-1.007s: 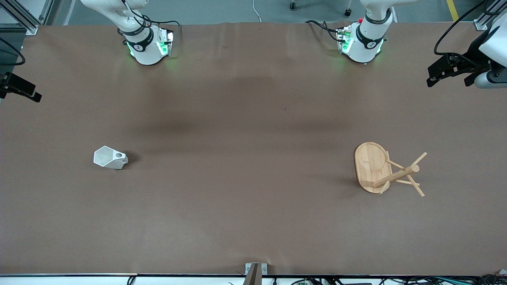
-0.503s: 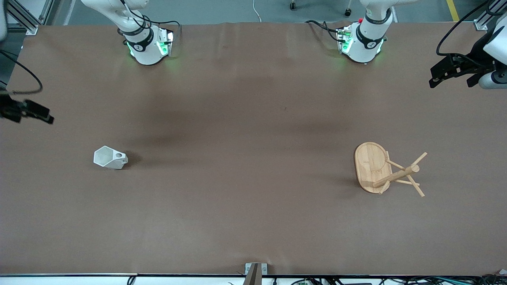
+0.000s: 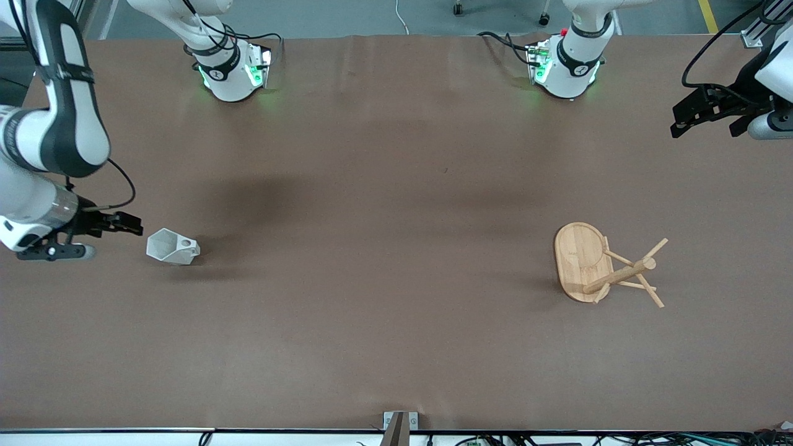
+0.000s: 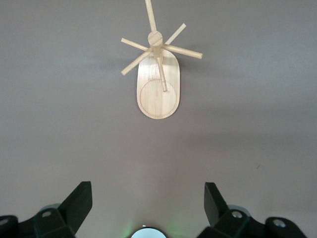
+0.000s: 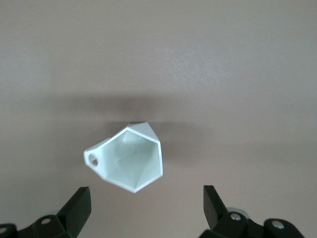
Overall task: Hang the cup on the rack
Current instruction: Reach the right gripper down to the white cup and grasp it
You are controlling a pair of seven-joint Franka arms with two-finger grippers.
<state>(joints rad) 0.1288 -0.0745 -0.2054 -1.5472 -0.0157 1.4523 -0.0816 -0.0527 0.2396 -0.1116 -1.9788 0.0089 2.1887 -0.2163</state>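
The white cup's pierced handle tab (image 5: 92, 159) should stay free to hang on the rack, so the robot's right gripper should next grab the cup by its hexagonal rim (image 5: 160, 158).
The white faceted cup (image 3: 172, 246) stands upright on the brown table toward the right arm's end, with its pierced handle tab at its side. My right gripper (image 3: 127, 224) hangs above it, pointing down towards its hexagonal mouth, open and apart from it. In the right wrist view the cup (image 5: 130, 157) lies ahead of the right gripper (image 5: 146, 198), with nothing between the fingers. The bamboo rack (image 3: 604, 266) stands toward the left arm's end. My left gripper (image 3: 706, 121) waits open over that end of the table. Its wrist view shows the rack (image 4: 157, 84) well ahead of the left gripper (image 4: 147, 198).
Both arm bases (image 3: 232, 74) (image 3: 567, 71) stand along the table's edge farthest from the front camera. A small metal bracket (image 3: 399, 421) sits at the edge nearest that camera. Bare brown table (image 3: 384, 260) stretches between cup and rack.
The right arm has swung in from the table's end, bringing its open gripper above the cup. The left gripper has barely shifted. Cup and rack have not moved.
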